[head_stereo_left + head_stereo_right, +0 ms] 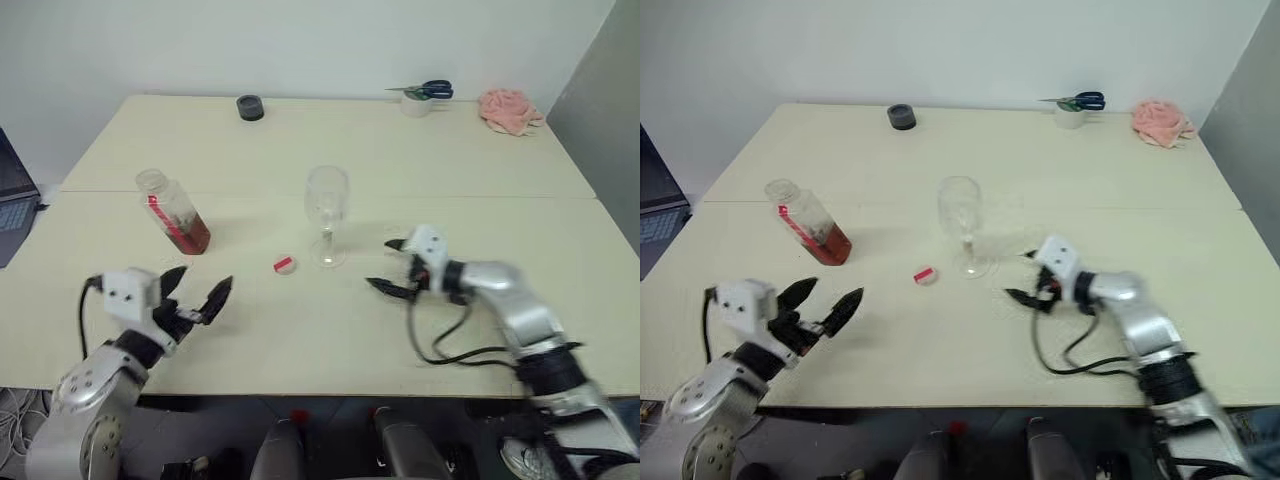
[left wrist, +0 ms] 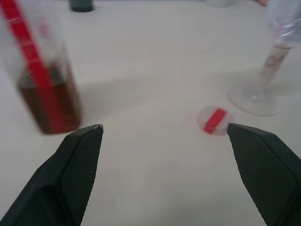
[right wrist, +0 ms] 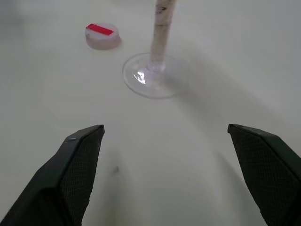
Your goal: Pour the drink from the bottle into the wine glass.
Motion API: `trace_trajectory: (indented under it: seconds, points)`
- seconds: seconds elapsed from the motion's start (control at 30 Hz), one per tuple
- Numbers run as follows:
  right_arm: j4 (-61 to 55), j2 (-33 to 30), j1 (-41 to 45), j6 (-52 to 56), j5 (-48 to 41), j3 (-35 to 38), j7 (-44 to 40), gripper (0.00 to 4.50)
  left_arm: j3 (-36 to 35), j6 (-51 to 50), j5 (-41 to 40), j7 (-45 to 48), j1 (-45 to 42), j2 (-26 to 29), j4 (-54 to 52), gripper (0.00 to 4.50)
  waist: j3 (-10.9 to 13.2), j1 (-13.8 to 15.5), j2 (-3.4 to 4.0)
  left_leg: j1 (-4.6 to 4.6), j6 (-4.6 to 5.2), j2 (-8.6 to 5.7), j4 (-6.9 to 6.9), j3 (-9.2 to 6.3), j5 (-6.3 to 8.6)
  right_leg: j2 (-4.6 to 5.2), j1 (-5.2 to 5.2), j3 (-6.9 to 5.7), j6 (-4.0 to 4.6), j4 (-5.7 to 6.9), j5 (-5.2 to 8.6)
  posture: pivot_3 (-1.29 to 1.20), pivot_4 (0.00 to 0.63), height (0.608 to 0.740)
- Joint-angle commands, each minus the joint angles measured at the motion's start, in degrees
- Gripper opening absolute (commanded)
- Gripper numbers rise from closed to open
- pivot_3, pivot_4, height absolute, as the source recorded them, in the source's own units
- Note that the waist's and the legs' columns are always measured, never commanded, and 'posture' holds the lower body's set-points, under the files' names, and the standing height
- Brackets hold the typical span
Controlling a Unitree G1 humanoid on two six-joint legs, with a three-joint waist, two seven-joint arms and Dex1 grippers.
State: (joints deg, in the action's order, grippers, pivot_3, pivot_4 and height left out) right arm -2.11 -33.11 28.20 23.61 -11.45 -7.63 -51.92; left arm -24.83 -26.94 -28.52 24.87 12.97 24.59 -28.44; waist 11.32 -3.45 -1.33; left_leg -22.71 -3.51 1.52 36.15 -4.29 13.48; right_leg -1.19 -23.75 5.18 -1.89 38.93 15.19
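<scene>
The left gripper next needs to grab the uncapped bottle upright around its body [image 1: 177, 215], which leaves the bottle's opening free, so that it can pour the drink.
The bottle [image 1: 172, 212] stands on the table's left half with its mouth uncapped, and the reddish-brown drink [image 1: 189, 236] fills only its lower part. Its small red-and-white cap [image 1: 283, 265] lies on the table between the bottle and the wine glass [image 1: 327, 215]. The glass stands upright near the middle and looks empty. My left gripper [image 1: 205, 285] is open, low over the table in front of the bottle and apart from it. My right gripper [image 1: 382, 264] is open just right of the glass foot [image 3: 153, 77], holding nothing.
Along the far edge sit a black round object [image 1: 250, 106], a tape roll with scissors on it [image 1: 425, 95] and a pink cloth [image 1: 510, 110]. A laptop [image 1: 12, 200] pokes in at the left edge. A black cable [image 1: 450, 345] trails on the table beside my right arm.
</scene>
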Motion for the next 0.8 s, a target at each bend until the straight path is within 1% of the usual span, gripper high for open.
trace_trajectory:
  seconds: [0.03, 0.13, 0.23, 0.33, 0.43, 0.53, 0.67, 0.8]
  points:
    - [-5.16, -5.33, 7.25, 8.07, -8.56, 6.89, -5.66, 4.48, -2.41, 3.99, 1.18, -1.16, 0.65, -0.64, 0.38, 4.50, 0.02, -0.07, -0.03, 0.03, 0.00, 0.03, 0.03, 0.02, 0.00, -0.06, 0.01, 0.03, -0.03, 0.01, -0.03, 0.00, 0.150, 0.740]
    - [-5.36, -9.09, 16.36, 13.15, -15.08, 9.30, -11.12, 4.48, -3.93, 4.47, 0.71, -1.74, -1.88, 0.60, 2.15, 4.50, 0.03, -0.18, -0.04, 0.24, 0.04, 0.11, 0.03, 0.05, -0.02, -0.25, 0.09, 0.10, 0.07, 0.06, -0.12, 0.00, 0.150, 0.740]
    - [-5.39, -8.18, 22.41, 14.37, -17.85, 8.09, -13.12, 4.48, -4.25, 3.72, 1.12, -1.76, -5.14, 3.36, 3.43, 4.50, -0.02, -0.19, -0.12, 0.28, 0.04, 0.20, -0.01, 0.04, -0.02, -0.36, 0.11, 0.09, 0.08, 0.04, -0.11, 0.00, 0.150, 0.740]
    - [-6.38, -5.04, 26.13, 16.96, -20.60, 6.85, -12.37, 4.48, -4.99, 2.06, 0.48, -2.60, -8.63, 6.07, 3.91, 4.50, -0.04, -0.16, -0.19, 0.20, 0.02, 0.22, -0.04, 0.04, 0.00, -0.36, 0.11, 0.09, 0.08, -0.05, -0.10, 0.00, 0.150, 0.740]
    - [-6.89, -1.94, 29.52, 19.85, -22.24, 6.39, -9.94, 4.48, -5.42, -0.24, 0.45, -3.71, -10.95, 8.24, 3.56, 4.50, -0.04, -0.14, -0.19, -0.02, 0.01, 0.14, -0.01, 0.08, 0.00, -0.23, -0.06, 0.12, 0.05, -0.04, -0.12, 0.00, 0.150, 0.740]
    - [-6.72, 0.40, 31.70, 23.15, -24.35, 6.78, -7.92, 4.48, -5.09, -2.42, 0.51, -4.47, -12.48, 9.88, 2.76, 4.50, -0.03, 0.08, -0.19, -0.25, 0.01, 0.10, 0.01, 0.10, 0.00, -0.11, -0.33, 0.10, 0.29, 0.03, -0.28, 0.00, 0.150, 0.740]
    - [-5.67, 1.93, 33.99, 25.34, -25.06, 6.64, -5.53, 4.48, -5.50, -3.83, 0.70, -5.29, -13.86, 10.89, 3.24, 4.50, -0.03, 0.15, -0.19, -0.25, 0.00, 0.10, -0.03, 0.06, 0.01, -0.10, -0.33, 0.01, 0.30, 0.03, -0.28, 0.00, 0.150, 0.740]
    - [-4.67, 3.46, 35.45, 26.11, -25.32, 6.97, -3.46, 4.48, -3.52, -4.00, 3.18, -5.95, -17.55, 12.43, 7.26, 4.50, -0.03, 0.15, -0.19, -0.23, 0.01, 0.11, -0.02, 0.06, 0.00, -0.13, -0.33, -0.01, 0.29, 0.04, -0.27, 0.00, 0.150, 0.740]
